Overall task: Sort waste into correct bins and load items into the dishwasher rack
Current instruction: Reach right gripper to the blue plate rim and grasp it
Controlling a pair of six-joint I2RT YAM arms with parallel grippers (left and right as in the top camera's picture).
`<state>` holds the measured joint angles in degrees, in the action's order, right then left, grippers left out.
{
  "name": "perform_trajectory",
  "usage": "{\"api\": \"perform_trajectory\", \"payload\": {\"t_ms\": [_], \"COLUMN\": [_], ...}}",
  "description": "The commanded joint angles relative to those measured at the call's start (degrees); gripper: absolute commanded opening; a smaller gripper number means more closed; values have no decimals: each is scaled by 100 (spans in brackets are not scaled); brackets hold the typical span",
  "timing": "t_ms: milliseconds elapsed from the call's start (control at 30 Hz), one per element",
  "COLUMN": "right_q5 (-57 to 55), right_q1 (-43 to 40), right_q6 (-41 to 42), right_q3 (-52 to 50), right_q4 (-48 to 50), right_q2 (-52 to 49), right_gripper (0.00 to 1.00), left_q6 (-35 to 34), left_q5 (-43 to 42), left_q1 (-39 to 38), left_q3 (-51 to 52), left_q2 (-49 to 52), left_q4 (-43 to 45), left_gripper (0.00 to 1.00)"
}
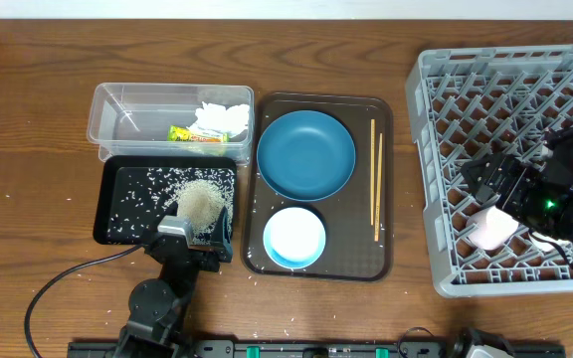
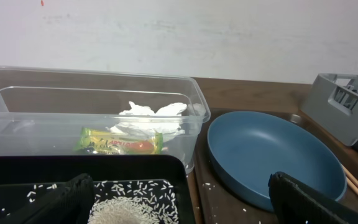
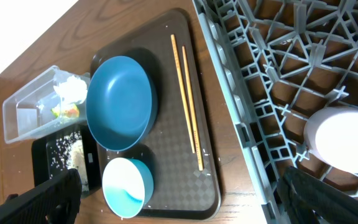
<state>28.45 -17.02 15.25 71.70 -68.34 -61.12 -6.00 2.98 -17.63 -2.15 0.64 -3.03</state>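
Note:
The robot's right gripper should next grab the dark-blue plate (image 1: 305,154) (image 3: 120,103) by its rim that faces the grey rack. The plate's opposite edge stays free to slot into the rack.
The clear bin (image 1: 117,104) holds the white tissue (image 1: 224,117) and the snack wrapper (image 1: 195,135); both also show in the left wrist view, tissue (image 2: 154,117) and wrapper (image 2: 120,143). The black bin (image 1: 127,204) holds loose rice grains and a heap of rice (image 1: 203,202). My left gripper (image 1: 195,242) (image 2: 182,190) is open and empty over the black bin's front right corner. The dark-blue plate (image 1: 305,154), pale-blue bowl (image 1: 294,237) and chopsticks (image 1: 375,171) lie on the brown tray. The pink cup (image 1: 492,230) (image 3: 347,140) sits in the grey rack (image 1: 466,89). My right gripper (image 1: 490,187) (image 3: 179,186) is open above the rack beside it. The white cup is in the rack.
The brown serving tray (image 1: 366,259) lies between the bins and the rack. Loose rice grains are scattered on the table near the black bin and the tray's front. A black cable (image 1: 63,283) runs across the front left of the table.

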Motion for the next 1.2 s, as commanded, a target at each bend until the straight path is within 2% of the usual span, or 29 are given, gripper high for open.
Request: {"api": "perform_trajectory", "payload": {"t_ms": [0,100,167,233,333,467,567,600,700,767,833,900,933,1067,1167], "right_q5": [26,332,870,885,-57,-1864,-2730,-2841,-2793,-2651,-2413,-2131,-1974,-1871,-1871], "right_q1": [70,70,175,638,1711,3421,3991,4026,3921,3827,3797,3810,3825,3862,3842], "right_q6": [-48,133,-83,-131,0,455,940,1029,1110,1147,1217,1217,1220,1534,1600], "right_q3": [7,7,4,4,4,4,7,4,7,7,7,7,7,7,7], "right_q4": [-9,92,562,855,1058,1515,2048,2203,2885,3222,3464,3696,3807,3943,3943], "right_q2": [-7,-7,-52,-157,-407,-1123,-1814,-1980,-2708,-3200,-3681,-4124,-4347,-5018,-5248], "right_gripper": [99,99,99,96,98,99,93,91,77,75,68,66,61,57,44], "left_q6": [-31,-31,-31,-31,-31,-31,-31,-31,-31,-31,-31,-31,-31,-31,-31], "left_q5": [50,50,50,50,50,50,50,50,50,50,50,50,50,50,50], "left_q1": [31,31,31,31,31,31,31,31,31,31,31,31,31,31,31], "left_q3": [190,190,190,190,190,190,190,190,190,190,190,190,190,190,190], "left_q2": [-42,-42,-42,-42,-42,-42,-42,-42,-42,-42,-42,-42,-42,-42,-42], "left_q4": [-74,-74,-74,-74,-74,-74,-74,-74,-74,-74,-74,-74,-74,-74,-74], "left_gripper": [92,92,92,92,92,92,92,92,92,92,92,92,92,92,92]}}
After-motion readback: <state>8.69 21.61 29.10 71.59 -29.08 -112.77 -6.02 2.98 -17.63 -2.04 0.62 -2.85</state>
